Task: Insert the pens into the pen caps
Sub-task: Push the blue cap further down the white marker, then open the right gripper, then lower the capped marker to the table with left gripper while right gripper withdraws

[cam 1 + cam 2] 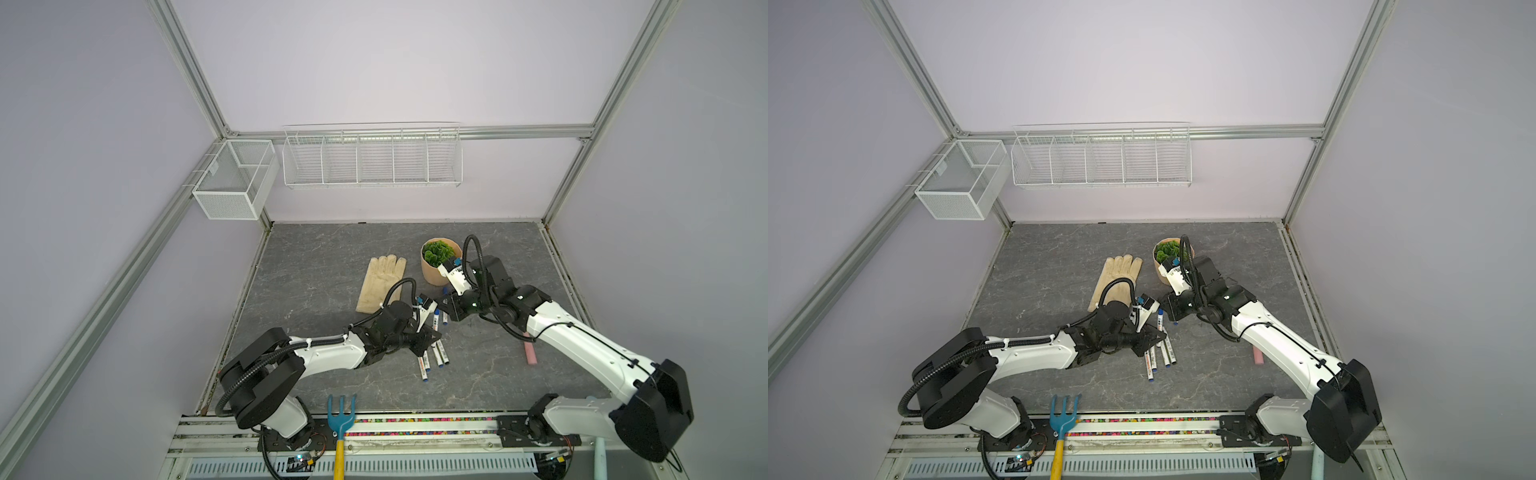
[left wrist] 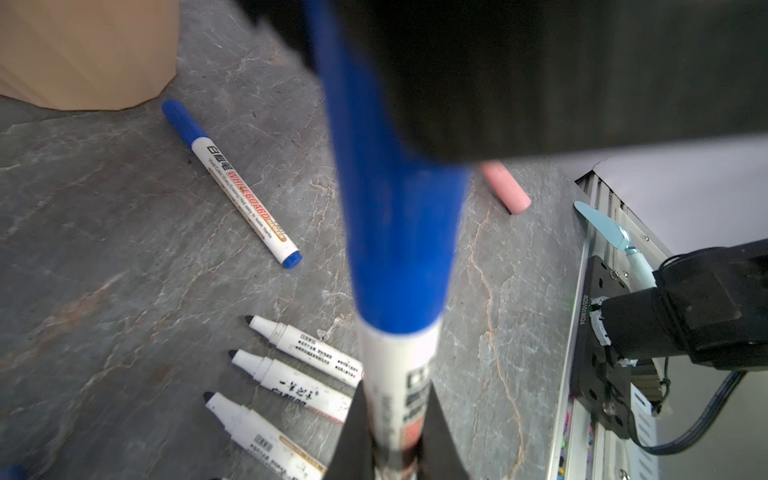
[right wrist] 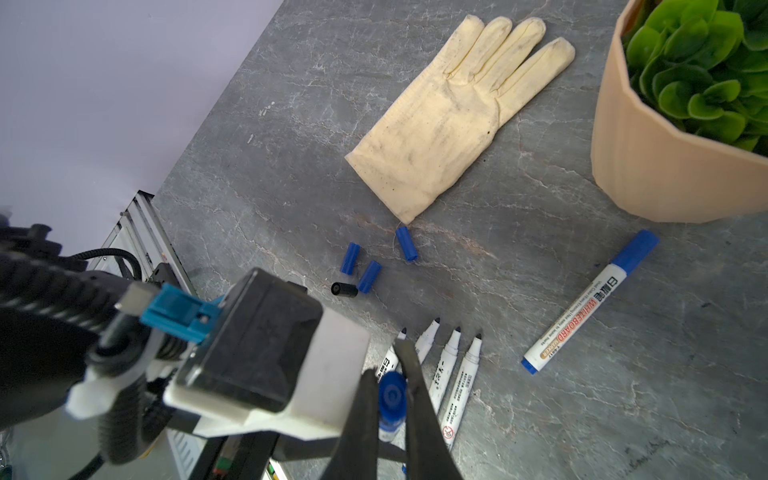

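Observation:
The pen should stay in my left gripper until I lower it about 7 cm and it lies flat near the pot; for now, fingers hold its white body (image 2: 398,372) above the gray tabletop, so it's too early to let go.
My left gripper (image 2: 397,399) is shut on the white barrel of a pen (image 2: 399,365). A blue pen cap (image 2: 395,232) sits on that pen's tip end. My right gripper (image 3: 388,388) is shut on this same cap (image 3: 392,395), seen end-on. In both top views the two grippers (image 1: 432,334) (image 1: 448,309) meet near the table's middle. Four uncapped pens (image 2: 291,382) lie side by side below. A capped pen (image 3: 590,299) lies apart near the pot. Three loose blue caps (image 3: 369,276) and a black cap (image 3: 344,289) lie near the glove's cuff.
A cream glove (image 1: 380,286) lies left of a tan pot (image 1: 436,270) holding a green plant. The pink handle of a purple-headed tool (image 1: 530,353) lies under the right arm. A blue garden fork (image 1: 340,415) rests on the front rail. Wire baskets (image 1: 374,158) hang on the back wall.

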Available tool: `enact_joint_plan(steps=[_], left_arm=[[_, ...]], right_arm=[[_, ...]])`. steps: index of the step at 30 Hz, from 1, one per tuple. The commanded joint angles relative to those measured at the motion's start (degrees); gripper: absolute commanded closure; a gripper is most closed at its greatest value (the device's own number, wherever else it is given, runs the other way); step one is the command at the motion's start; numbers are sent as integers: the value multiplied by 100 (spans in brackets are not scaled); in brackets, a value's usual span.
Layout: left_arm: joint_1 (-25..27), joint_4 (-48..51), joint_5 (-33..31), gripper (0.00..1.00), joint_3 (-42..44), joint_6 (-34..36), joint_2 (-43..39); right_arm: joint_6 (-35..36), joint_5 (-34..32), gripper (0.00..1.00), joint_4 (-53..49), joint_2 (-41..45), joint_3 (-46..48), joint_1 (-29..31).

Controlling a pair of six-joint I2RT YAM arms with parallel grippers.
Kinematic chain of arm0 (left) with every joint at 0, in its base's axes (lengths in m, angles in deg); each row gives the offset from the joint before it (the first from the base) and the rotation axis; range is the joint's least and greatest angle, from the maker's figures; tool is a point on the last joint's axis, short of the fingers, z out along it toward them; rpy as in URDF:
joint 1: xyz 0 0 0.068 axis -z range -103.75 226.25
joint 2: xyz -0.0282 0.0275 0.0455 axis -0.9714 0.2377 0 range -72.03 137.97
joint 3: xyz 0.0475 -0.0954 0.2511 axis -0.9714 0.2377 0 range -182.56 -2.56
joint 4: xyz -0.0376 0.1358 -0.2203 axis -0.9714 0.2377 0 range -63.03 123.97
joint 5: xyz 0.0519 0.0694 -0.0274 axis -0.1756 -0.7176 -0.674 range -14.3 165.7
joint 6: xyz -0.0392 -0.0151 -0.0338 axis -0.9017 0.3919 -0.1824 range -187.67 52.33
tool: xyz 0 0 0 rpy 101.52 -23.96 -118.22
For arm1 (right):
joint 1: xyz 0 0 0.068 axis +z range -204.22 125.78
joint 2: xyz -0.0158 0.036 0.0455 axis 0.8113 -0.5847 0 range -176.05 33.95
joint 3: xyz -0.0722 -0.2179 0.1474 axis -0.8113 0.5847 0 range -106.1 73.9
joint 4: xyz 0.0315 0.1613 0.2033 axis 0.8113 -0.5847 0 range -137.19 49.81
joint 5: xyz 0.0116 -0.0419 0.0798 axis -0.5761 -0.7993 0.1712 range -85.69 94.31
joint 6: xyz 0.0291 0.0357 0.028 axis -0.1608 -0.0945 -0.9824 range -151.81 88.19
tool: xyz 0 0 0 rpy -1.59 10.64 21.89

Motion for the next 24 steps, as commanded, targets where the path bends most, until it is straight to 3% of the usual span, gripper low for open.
enact_joint_plan(steps=[1,11,12,15,17,24], left_arm=[[-95,-2431,-511,100,-417,-62,-285],[-69,-1319,-1283,100,-327,-750,-105],[-61,-1269,-1342,100,-330,-749,-75],[-42,-1204,-1384,100,-364,-748,78],[-33,-1240,-1328,100,-373,-793,207],[-33,-1277,-1544,100,-415,-1067,533]], right_arm=[[-186,1216,93,-1245,-120,460,165],[-944,1034,91,-279,463,898,-769],[-994,990,88,-228,501,917,-808],[-1139,737,61,-124,646,922,-903],[-1259,567,51,2,806,917,-1007],[-1530,-667,42,-23,1461,838,-1673]])
